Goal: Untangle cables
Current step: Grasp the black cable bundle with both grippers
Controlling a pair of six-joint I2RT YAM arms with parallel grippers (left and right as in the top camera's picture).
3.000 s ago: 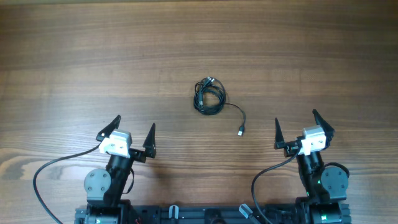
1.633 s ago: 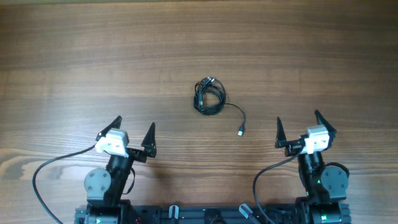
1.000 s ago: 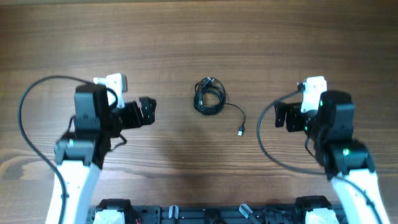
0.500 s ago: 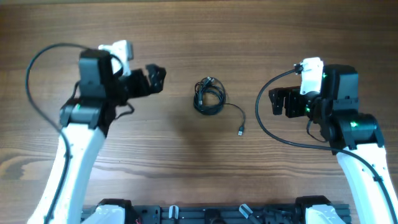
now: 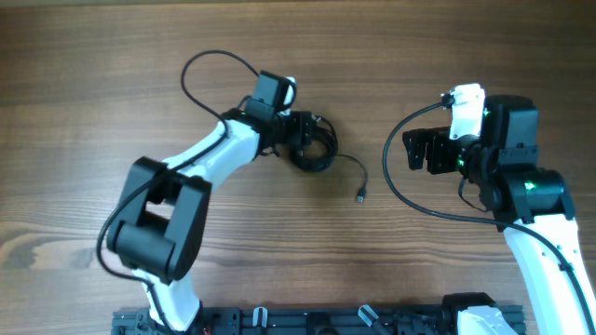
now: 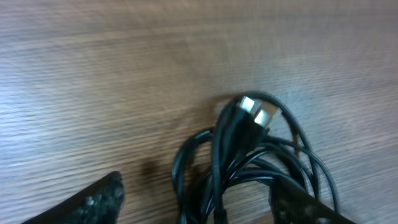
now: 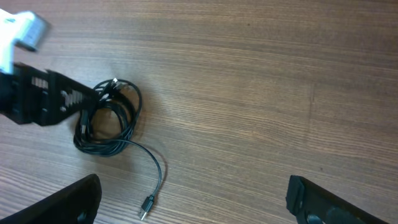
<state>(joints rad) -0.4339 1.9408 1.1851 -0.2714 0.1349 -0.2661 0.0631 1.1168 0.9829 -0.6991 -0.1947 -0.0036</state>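
My right gripper grabs the coil's outer cables next, on the coil's side away from my left gripper, to pull the cables apart.
The cables (image 5: 319, 154) are a small coil of thin black cords on the wooden table, with one tail running to a USB plug (image 5: 360, 196). My left gripper (image 5: 305, 138) is open, low over the coil's left part. In the left wrist view the coil (image 6: 249, 165) lies between its fingertips (image 6: 96, 198), two metal plug ends (image 6: 257, 112) on top. My right gripper (image 5: 421, 154) is open and empty, to the right of the coil. Its view shows the coil (image 7: 107, 123), the plug (image 7: 147, 205) and the left gripper (image 7: 46, 94).
The wooden table (image 5: 298, 56) stretches around the coil. The thick black robot cable (image 5: 200, 65) arcs behind the left arm, and another (image 5: 400, 200) loops beside the right arm. The arm bases stand at the front edge.
My left arm has swung right and forward from the table's left side onto the cable coil. The right arm has moved a little forward and up. The coil has not moved.
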